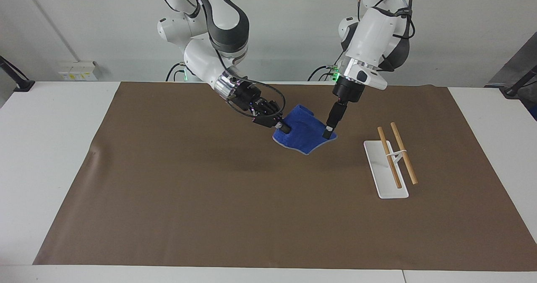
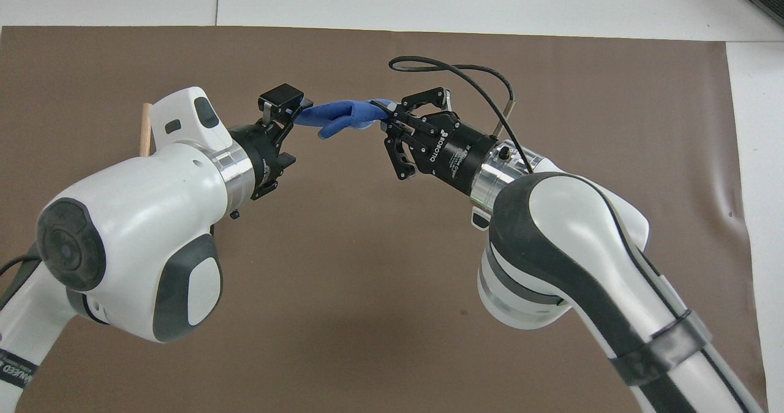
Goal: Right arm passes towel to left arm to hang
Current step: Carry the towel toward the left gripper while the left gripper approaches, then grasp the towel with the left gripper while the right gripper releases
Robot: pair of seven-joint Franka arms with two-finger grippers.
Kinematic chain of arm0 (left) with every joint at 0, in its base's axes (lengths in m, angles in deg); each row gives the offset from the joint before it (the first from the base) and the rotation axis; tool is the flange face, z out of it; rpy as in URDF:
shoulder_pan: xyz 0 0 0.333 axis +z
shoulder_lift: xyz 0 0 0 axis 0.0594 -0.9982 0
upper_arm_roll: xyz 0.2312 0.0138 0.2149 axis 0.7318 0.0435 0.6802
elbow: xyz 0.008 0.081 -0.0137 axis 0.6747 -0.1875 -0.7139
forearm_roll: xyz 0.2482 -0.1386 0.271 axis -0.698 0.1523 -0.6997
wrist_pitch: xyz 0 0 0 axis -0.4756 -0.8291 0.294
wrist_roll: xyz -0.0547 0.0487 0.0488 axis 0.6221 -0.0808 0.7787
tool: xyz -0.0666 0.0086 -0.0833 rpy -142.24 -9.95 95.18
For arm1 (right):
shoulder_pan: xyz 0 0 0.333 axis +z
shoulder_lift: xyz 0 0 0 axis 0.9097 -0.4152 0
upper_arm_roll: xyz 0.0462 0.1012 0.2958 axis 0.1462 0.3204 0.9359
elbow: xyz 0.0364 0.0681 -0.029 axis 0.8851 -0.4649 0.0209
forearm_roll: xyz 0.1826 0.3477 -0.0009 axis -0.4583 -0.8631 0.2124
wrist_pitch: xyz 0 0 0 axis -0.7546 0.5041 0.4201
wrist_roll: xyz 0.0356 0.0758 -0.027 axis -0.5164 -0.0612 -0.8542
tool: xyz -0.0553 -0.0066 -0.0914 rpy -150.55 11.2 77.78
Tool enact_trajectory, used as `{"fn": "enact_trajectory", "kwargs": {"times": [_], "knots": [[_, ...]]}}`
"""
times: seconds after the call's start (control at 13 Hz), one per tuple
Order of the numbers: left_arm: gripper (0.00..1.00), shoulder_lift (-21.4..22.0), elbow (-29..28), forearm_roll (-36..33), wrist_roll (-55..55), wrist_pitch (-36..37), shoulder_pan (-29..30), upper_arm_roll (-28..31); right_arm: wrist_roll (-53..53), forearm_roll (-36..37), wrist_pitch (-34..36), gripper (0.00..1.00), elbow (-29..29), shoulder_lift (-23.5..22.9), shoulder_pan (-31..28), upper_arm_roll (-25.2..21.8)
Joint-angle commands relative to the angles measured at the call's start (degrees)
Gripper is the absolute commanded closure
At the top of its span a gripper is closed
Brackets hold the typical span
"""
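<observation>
The fingers of my right gripper fill the held edge of the blue towel, so my left gripper will next grab the towel by its loose end [image 2: 305,116].
The blue towel [image 1: 305,134] [image 2: 343,114] hangs in the air over the middle of the brown mat. My right gripper [image 1: 284,128] [image 2: 387,116] is shut on one edge of it and holds it out sideways. My left gripper [image 1: 327,132] [image 2: 293,128] is at the towel's other end but not yet shut on it. In the overhead view that end lies between its open fingers. The facing view shows the left fingers edge-on against the cloth.
A white rack base [image 1: 385,182] carrying two wooden rods [image 1: 397,157] stands on the mat [image 1: 168,190] toward the left arm's end of the table. In the overhead view the left arm hides it except one rod tip [image 2: 146,128].
</observation>
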Motion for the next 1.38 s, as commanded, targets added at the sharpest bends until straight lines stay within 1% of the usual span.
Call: {"fn": "enact_trajectory", "kwargs": {"times": [0.0,0.08,0.15,0.23,0.38,0.46,0.69,0.85,0.92,1.0,1.08,1.23,1.31], "knots": [[0.0,0.0,-1.0,0.9,2.7,-2.5,0.3,-0.9,0.2,-1.9,-1.3,1.0,2.0,-1.4,-0.2,0.5],[0.05,-0.1,-0.8,0.9,2.7,-3.4,0.3,-0.9,-0.1,-1.9,-1.4,1.0,2.0,-1.4,-0.2,0.5],[0.26,-0.8,-0.7,0.9,2.5,-4.2,0.4,-0.9,-0.2,-1.8,-1.4,1.0,2.0,-1.4,-0.2,0.4],[0.44,-0.9,-0.4,0.8,2.0,-4.4,0.7,-0.9,-0.7,-1.8,-1.4,1.0,1.9,-1.4,-0.2,0.4],[0.83,-1.0,-0.4,0.8,1.3,-5.0,1.3,-0.9,-1.3,-1.8,-1.5,1.0,1.8,-1.4,-0.2,0.4],[1.0,-1.2,-0.4,0.8,1.3,-5.3,1.8,-0.9,-1.6,-1.8,-1.5,1.0,1.7,-1.5,-0.2,0.4],[1.0,-1.3,-0.4,0.8,1.1,-5.8,2.6,-0.9,-1.8,-1.5,-1.7,1.0,1.6,-1.5,-0.1,0.4],[1.0,-1.3,-0.5,0.8,-1.3,-5.8,3.5,-0.9,-2.2,-1.1,-1.7,1.0,1.3,-1.5,-0.2,0.4],[1.0,-1.3,-0.4,0.8,-1.9,-5.8,3.9,-0.9,-4.0,-1.1,-2.3,0.85,1.2,-1.5,-0.3,0.4],[1.0,-1.3,-0.5,0.8,-2.1,-5.8,4.5,-0.8,-5.7,-1.0,-3.5,0.05,1.2,-1.7,-0.5,0.4],[1.0,-1.4,-0.5,0.8,-2.1,-5.8,5.3,-0.8,-8.3,-0.4,-4.6,0.0,0.9,-1.7,-0.5,0.4],[1.0,-1.4,-0.5,0.8,-3.4,-5.8,6.7,-0.7,-14.3,4.8,-6.7,0.0,-0.9,-1.8,-0.5,0.4],[1.0,-1.4,-0.5,0.8,-4.9,-5.8,7.6,-0.5,-16.9,9.1,-8.1,0.0,-1.9,-1.9,-0.9,0.4]]}}
